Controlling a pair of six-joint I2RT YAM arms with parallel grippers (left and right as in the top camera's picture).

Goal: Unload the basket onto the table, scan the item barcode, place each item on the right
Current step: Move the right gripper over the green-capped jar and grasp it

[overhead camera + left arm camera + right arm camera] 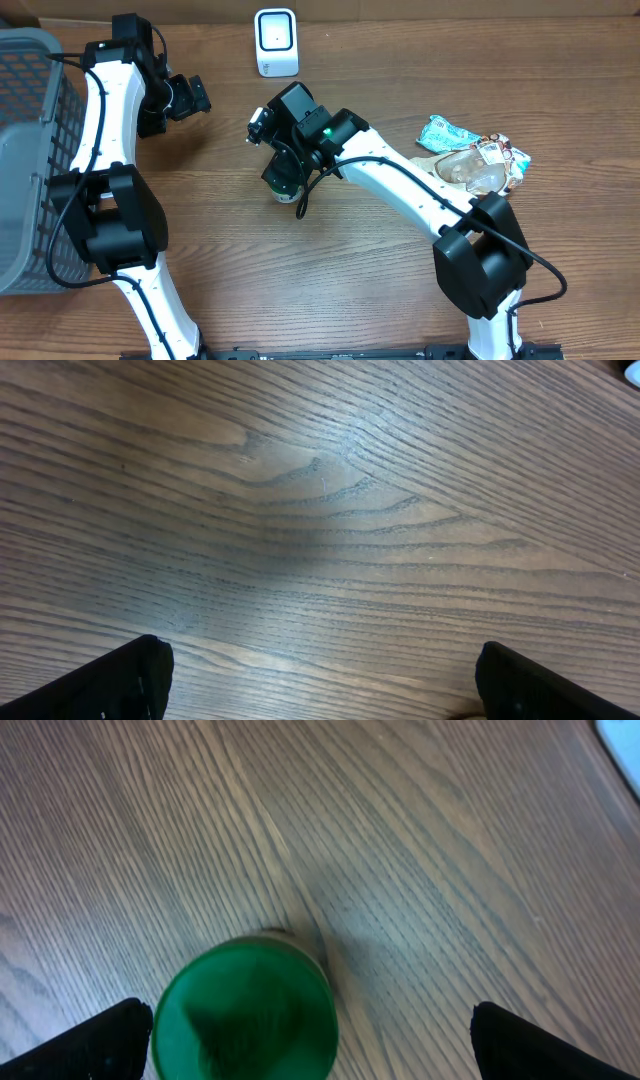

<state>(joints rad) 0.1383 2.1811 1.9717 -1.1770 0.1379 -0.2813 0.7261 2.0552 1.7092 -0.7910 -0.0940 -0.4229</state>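
Note:
I should lower my right gripper before I close it on the container. The green lid (pixel 245 1010) is below my fingers, beside a part of the table.
A small container with a round green lid (pixel 245 1010) stands upright on the wooden table; in the overhead view the container (pixel 281 186) is mostly covered by my right wrist. My right gripper (pixel 315 1042) hangs above it, open, with the lid between the fingers and close to the left finger (pixel 115 1040). The white barcode scanner (pixel 275 42) stands at the back of the table. My left gripper (pixel 188 98) is open over bare wood at the back left, and the left wrist view shows its fingertips (pixel 130 680), wood and the edges of two things at the right. No barcode is visible.
A grey mesh basket (pixel 30 150) stands at the left edge. At the right lie a teal packet (pixel 445 132) and a clear bag of snacks (pixel 488 165). The scanner's white corner (pixel 622 750) shows at the upper right of the right wrist view.

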